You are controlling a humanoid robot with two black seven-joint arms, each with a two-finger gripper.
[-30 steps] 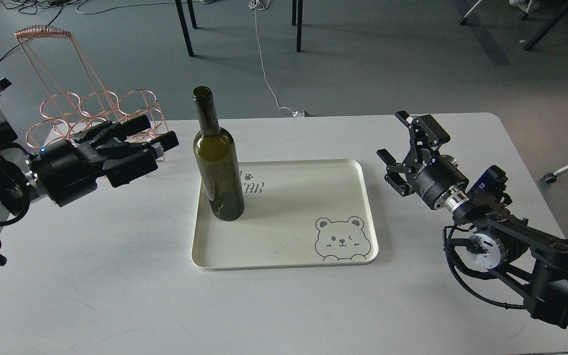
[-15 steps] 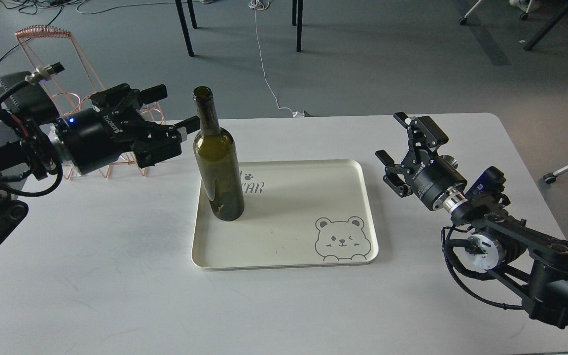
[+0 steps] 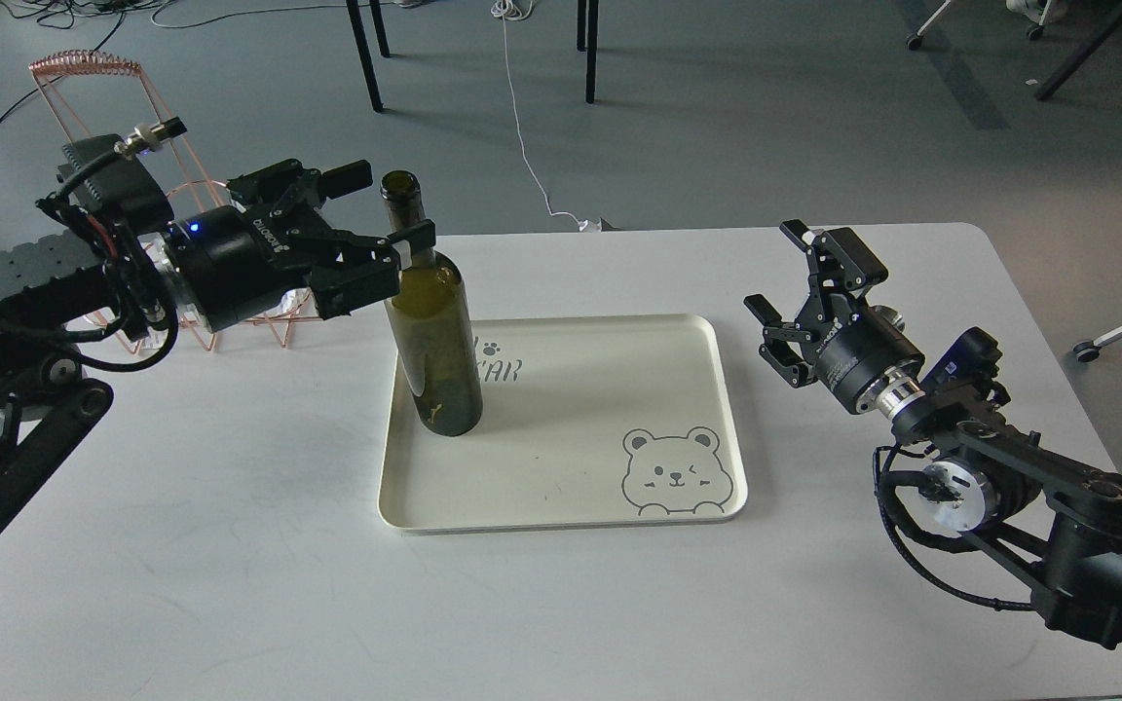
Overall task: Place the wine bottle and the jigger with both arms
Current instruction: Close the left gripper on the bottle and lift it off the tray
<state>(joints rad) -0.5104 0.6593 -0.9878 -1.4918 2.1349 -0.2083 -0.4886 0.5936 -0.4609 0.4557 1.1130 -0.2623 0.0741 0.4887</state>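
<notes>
Next, my left gripper grabs the wine bottle by its neck to place the bottle in the copper wire rack.
The wine bottle, dark olive-green and without a label, stands upright on the left part of the cream tray. My left gripper is open at the bottle's neck. One finger is behind and left of the neck, and the other finger crosses in front of it. I cannot tell whether they touch the glass. My right gripper is open and empty above the table, right of the tray. The jigger does not show clearly. A small silver piece peeks out behind the right gripper's body.
A copper wire bottle rack stands at the table's back left, behind my left arm. The tray has a bear drawing at its front right. Chair and table legs stand on the floor beyond the white table.
My left arm has risen and swung right, bringing its open gripper from left of the bottle up to the neck. The right arm has barely moved. The bottle stands where it was.
</notes>
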